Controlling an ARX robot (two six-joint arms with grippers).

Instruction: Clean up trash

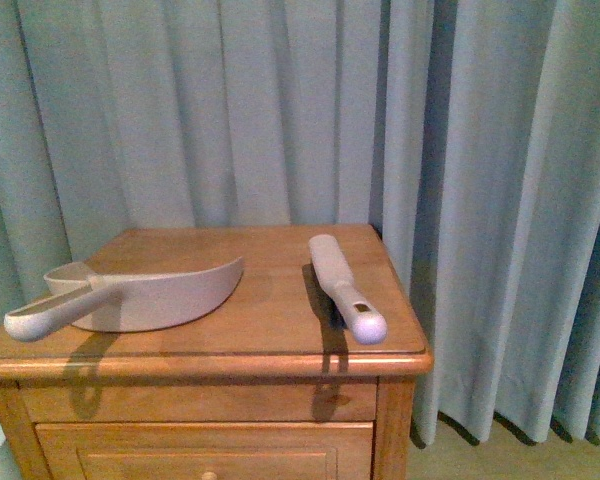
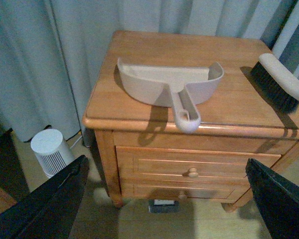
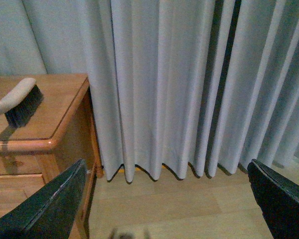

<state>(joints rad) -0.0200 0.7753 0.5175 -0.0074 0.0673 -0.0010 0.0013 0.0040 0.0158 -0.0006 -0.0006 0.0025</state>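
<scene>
I have trash to clean up with the beige dustpan [image 1: 150, 295]. My left gripper needs to take hold of the dustpan by its handle [image 1: 55, 312] next.
No white tissue wad shows in any view. A beige dustpan [image 1: 150, 295] lies on the wooden nightstand [image 1: 280, 335] at its left, handle toward the front edge; it also shows in the left wrist view [image 2: 169, 84]. A beige hand brush [image 1: 342, 285] lies at the right side, its dark bristles showing in the left wrist view [image 2: 276, 87] and the right wrist view [image 3: 20, 102]. My left gripper [image 2: 164, 201] is open and empty, in front of the nightstand's drawers. My right gripper [image 3: 164, 204] is open and empty over the floor, to the right of the nightstand.
Grey-blue curtains [image 1: 280, 110] hang behind and right of the nightstand. A white ribbed cylinder [image 2: 52, 149] stands on the floor at its left. A small dark object [image 2: 163, 205] lies under it. A blurred shape [image 3: 127, 234] shows on the tiled floor.
</scene>
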